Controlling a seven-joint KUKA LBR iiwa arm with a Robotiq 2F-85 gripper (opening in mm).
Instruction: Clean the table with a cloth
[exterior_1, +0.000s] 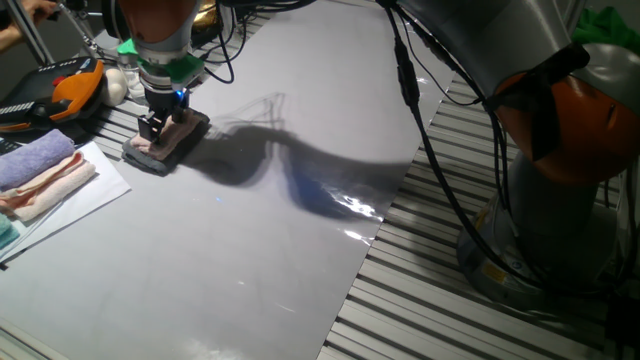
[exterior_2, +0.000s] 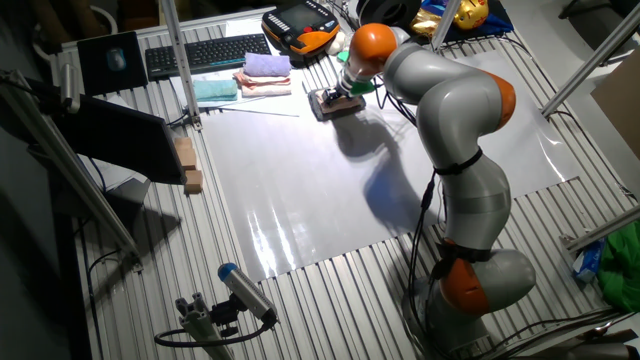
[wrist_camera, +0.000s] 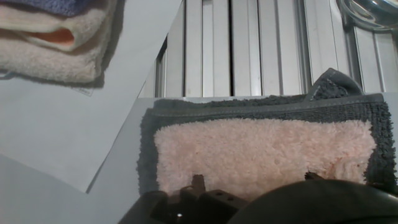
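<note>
My gripper picks up the pink cloth by its fluffy top layer (exterior_1: 178, 128) next, to wipe the table clean.
The pale pink cloth (exterior_1: 184, 129) lies flat on a larger dark grey cloth (exterior_1: 158, 161) near the far left edge of the table's glossy grey sheet (exterior_1: 250, 250). My gripper (exterior_1: 158, 127) stands straight down on the pink cloth. In the hand view the pink cloth (wrist_camera: 261, 149) fills the middle, framed by the dark grey cloth (wrist_camera: 376, 140). My gripper (wrist_camera: 252, 180) has both fingertips (wrist_camera: 198, 182) apart, touching the flat pink pile. In the other fixed view the gripper (exterior_2: 345, 92) is over the cloths (exterior_2: 333, 104) at the sheet's (exterior_2: 300, 180) far edge.
Folded lavender and peach towels (exterior_1: 40, 170) lie on white paper (exterior_1: 85, 195) left of the cloths, also in the hand view (wrist_camera: 50, 37). An orange-black pendant (exterior_1: 70, 92), a keyboard (exterior_2: 205, 52), a teal towel (exterior_2: 215, 90) and wooden blocks (exterior_2: 187, 160) lie around. Slatted metal (wrist_camera: 249, 50) borders the sheet.
</note>
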